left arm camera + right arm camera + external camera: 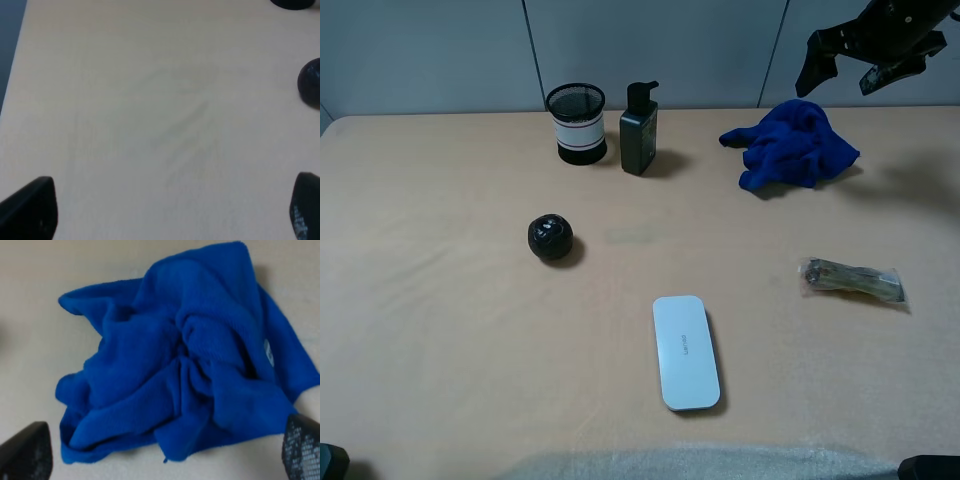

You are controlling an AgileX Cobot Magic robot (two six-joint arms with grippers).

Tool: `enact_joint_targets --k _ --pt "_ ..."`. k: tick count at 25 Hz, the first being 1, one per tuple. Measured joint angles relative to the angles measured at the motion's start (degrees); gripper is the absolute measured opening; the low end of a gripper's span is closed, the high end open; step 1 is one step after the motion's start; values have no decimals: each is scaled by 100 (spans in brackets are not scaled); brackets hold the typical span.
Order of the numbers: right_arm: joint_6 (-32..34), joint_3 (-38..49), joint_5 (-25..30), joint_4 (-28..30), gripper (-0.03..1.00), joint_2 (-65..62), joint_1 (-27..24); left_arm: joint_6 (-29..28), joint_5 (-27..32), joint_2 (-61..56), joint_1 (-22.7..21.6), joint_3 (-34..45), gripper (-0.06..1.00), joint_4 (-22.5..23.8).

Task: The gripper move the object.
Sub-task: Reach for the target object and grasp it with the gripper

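Note:
The blue cloth's edge with the white label (269, 352) should stay free for the move, so my right gripper will grab the cloth by its bunched middle folds next.
A crumpled blue cloth (790, 146) lies on the beige table at the back right; it fills the right wrist view (185, 365). My right gripper (846, 66) hangs open and empty in the air above and behind the cloth, its fingertips (25, 452) spread wide apart. My left gripper (170, 210) is open and empty high over bare table at the left; in the high view that arm (332, 462) is out of sight. A black ball-like object (551, 237) sits left of centre, and its edge shows in the left wrist view (311, 82).
A black mesh pen cup (577, 123) and a dark pump bottle (639, 130) stand at the back. A white flat case (685, 351) lies front centre. A clear packet with brownish contents (852, 282) lies at the right.

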State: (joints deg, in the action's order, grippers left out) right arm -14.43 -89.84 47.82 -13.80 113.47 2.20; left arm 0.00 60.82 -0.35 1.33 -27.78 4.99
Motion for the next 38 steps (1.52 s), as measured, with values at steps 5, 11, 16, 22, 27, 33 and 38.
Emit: enact_joint_targets --k 5,11,16,22,27,33,38 --pt "-5 -174 -65 -36 69 453 0 0 0 0 0 0 94 0" --pt "-44 -184 -378 -65 69 881 0 0 0 0 0 0 93 0" --pt "-44 -184 -626 -88 69 1060 0 0 0 0 0 0 93 0" --pt "-70 -199 -878 -88 69 1321 0 0 0 0 0 0 93 0" --pt "-122 -199 -1028 -92 69 1513 0 0 0 0 0 0 93 0" --pt "-146 -203 -1190 -127 69 1696 0 0 0 0 0 0 93 0" --pt "-157 -215 -1247 -142 69 1734 0 0 0 0 0 0 93 0"
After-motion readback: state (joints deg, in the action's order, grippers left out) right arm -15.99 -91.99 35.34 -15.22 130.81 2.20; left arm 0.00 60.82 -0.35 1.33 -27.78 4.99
